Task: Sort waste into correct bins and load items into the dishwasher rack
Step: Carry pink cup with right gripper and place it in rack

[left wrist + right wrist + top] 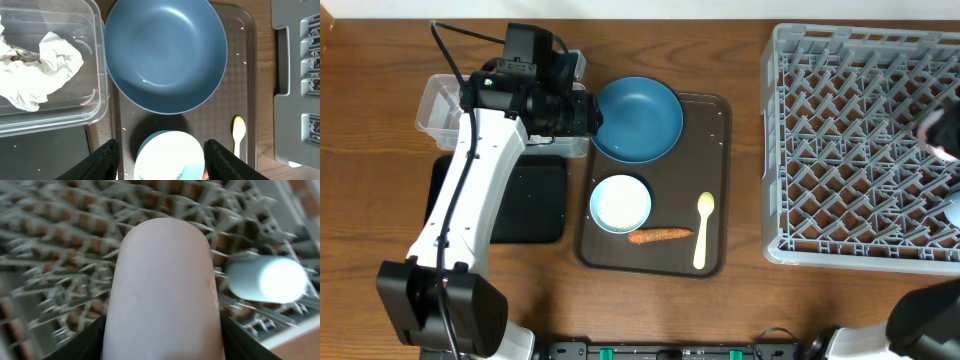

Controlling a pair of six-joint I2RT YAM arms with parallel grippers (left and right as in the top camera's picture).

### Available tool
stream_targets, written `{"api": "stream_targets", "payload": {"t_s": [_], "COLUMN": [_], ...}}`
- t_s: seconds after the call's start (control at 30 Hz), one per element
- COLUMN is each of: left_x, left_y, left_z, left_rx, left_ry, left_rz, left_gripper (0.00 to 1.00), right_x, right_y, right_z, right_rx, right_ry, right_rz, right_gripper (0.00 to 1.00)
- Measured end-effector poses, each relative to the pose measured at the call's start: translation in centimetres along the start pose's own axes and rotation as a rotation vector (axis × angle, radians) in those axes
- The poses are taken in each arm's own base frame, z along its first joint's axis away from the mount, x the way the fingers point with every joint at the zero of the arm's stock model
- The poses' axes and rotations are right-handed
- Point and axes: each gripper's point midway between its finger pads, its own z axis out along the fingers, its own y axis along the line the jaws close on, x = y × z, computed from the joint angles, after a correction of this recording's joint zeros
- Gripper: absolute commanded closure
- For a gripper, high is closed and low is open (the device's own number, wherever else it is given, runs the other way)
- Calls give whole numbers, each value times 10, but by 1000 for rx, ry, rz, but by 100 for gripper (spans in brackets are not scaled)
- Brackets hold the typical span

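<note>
I need to keep holding the pink cup (pixel 162 290) with my right gripper until it reaches the rack's wires beside the light blue cup. The pink cup is above the wires and would drop short.
My left gripper (pixel 161 150) is open and empty above the small light blue bowl (pixel 170 157), which holds white rice. It hangs near the large dark blue bowl's (pixel 638 118) left rim. Crumpled white tissue (pixel 40 70) lies in the clear tub (pixel 435 105). The black tray (pixel 535 200) sits in front of the tub. The carrot piece (pixel 658 236) and pale yellow spoon (pixel 703 230) lie on the brown serving tray (pixel 715 110). My right gripper (pixel 162 347) is shut on the pink cup (pixel 162 290) over the grey rack (pixel 860 140). The light blue cup (pixel 265 280) lies in the rack. A bit of wrapper shows by the tissue.
The rack fills the right side of the table, and its edge shows in the left wrist view (pixel 300 75). The left arm (pixel 470 190) lies across the tub and the black tray. Bare wood shows between the serving tray and the rack.
</note>
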Motion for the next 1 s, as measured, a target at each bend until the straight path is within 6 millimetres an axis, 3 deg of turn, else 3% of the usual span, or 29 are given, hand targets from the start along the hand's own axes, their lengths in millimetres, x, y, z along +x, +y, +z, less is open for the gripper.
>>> {"api": "stream_targets", "payload": {"t_s": [0.1, 0.33, 0.57, 0.83, 0.87, 0.9, 1.0], "left_x": [0, 1, 1, 1, 1, 1, 1], "left_y": [0, 0, 0, 0, 0, 0, 0], "left_z": [0, 0, 0, 0, 0, 0, 0], "left_rx": [-1, -1, -1, -1, -2, -1, -1], "left_ry": [0, 3, 3, 5, 4, 5, 5], "left_rz": [0, -1, -2, -2, -2, -2, -2], "left_gripper": [44, 44, 43, 44, 44, 43, 44], "right_x": [2, 4, 9, 28, 29, 29, 29], "right_y": [-21, -45, -49, -55, -56, -56, -56], "right_z": [17, 41, 46, 77, 80, 81, 82], "right_rx": [57, 135, 151, 165, 166, 167, 167], "right_ry": [39, 82, 111, 226, 229, 232, 230], "right_rz": [38, 71, 76, 90, 92, 93, 95], "right_gripper": [99, 99, 98, 98, 92, 80, 27]}}
